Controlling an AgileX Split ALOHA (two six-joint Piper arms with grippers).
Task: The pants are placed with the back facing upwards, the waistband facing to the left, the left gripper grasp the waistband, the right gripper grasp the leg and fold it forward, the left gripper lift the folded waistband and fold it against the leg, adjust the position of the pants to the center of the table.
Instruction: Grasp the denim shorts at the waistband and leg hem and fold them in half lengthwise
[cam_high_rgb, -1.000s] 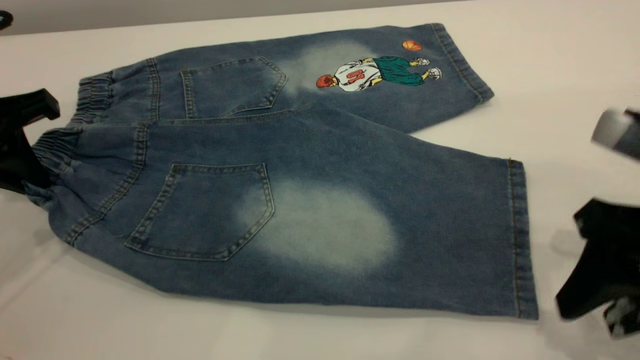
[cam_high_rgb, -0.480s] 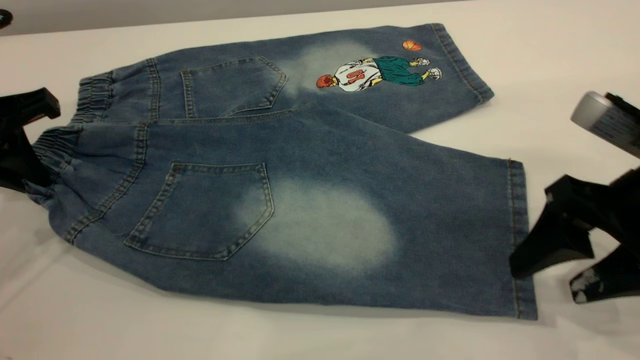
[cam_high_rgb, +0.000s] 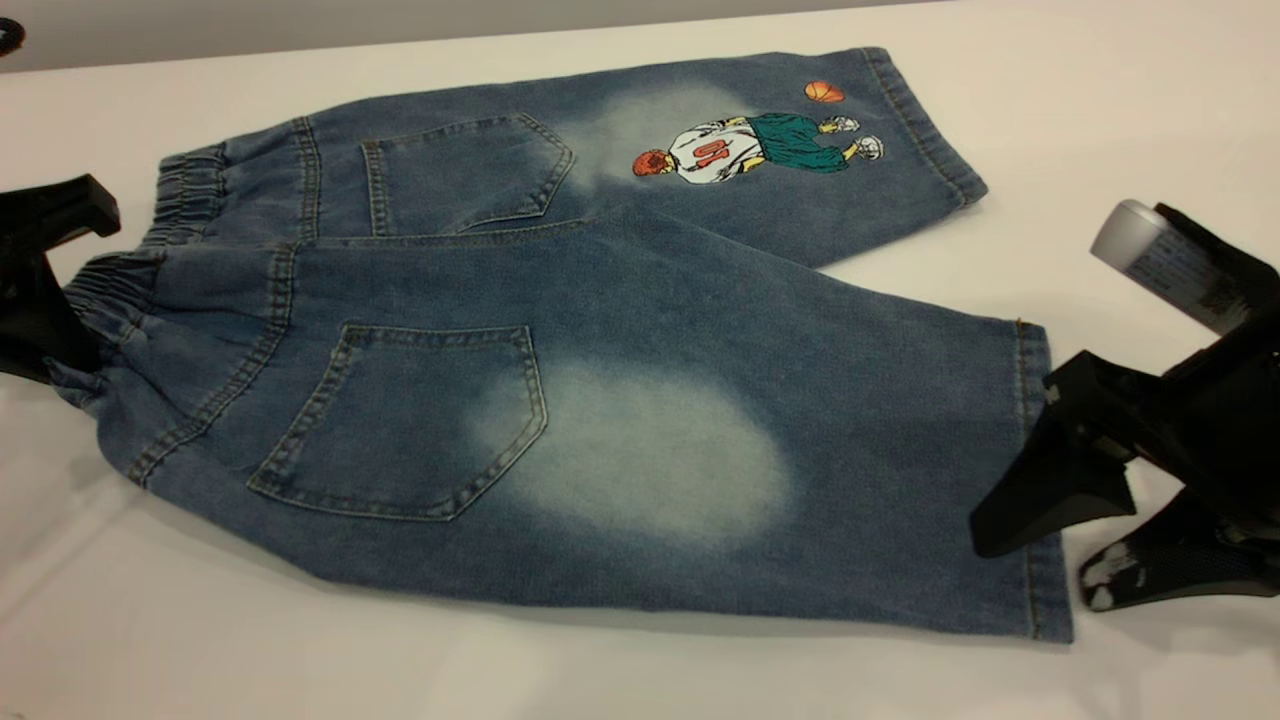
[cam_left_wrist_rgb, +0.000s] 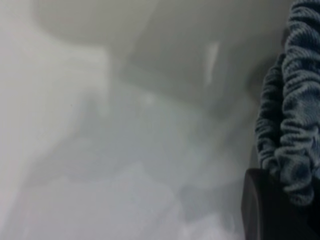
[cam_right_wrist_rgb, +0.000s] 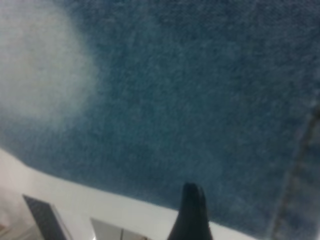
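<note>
Next, my right gripper grabs the pants (cam_high_rgb: 620, 300) by the plain leg, at that leg's hem (cam_high_rgb: 1046, 576), to fold the plain leg over the printed one.
The pants (cam_high_rgb: 620, 300) lie flat on the table (cam_high_rgb: 1100, 120), back pockets up, with the gathered waistband (cam_high_rgb: 110, 285) at the left. My left gripper (cam_high_rgb: 85, 285) stands at that end with its jaws closed on the waistband. The waistband (cam_left_wrist_rgb: 300, 100) is held between its fingers (cam_left_wrist_rgb: 270, 210). The near leg (cam_high_rgb: 700, 450), with the plain pale patch, reaches right to its hem. My right gripper (cam_high_rgb: 1040, 570) is open at that hem: its upper finger lies over the cloth and its white-scuffed finger sits at table level just past the edge. The right wrist view shows the leg's denim (cam_right_wrist_rgb: 200, 100) and one fingertip (cam_right_wrist_rgb: 191, 212).
The far leg carries the basketball-player print (cam_high_rgb: 750, 145). A silver-grey cylinder (cam_high_rgb: 1150, 255) sticks out from the right arm above the table. Bare table runs along the front and to the right of the pants.
The right gripper has moved left, from off the pants to the near leg's hem, and its upper finger now overlaps the cloth. The left gripper and pants have not moved.
</note>
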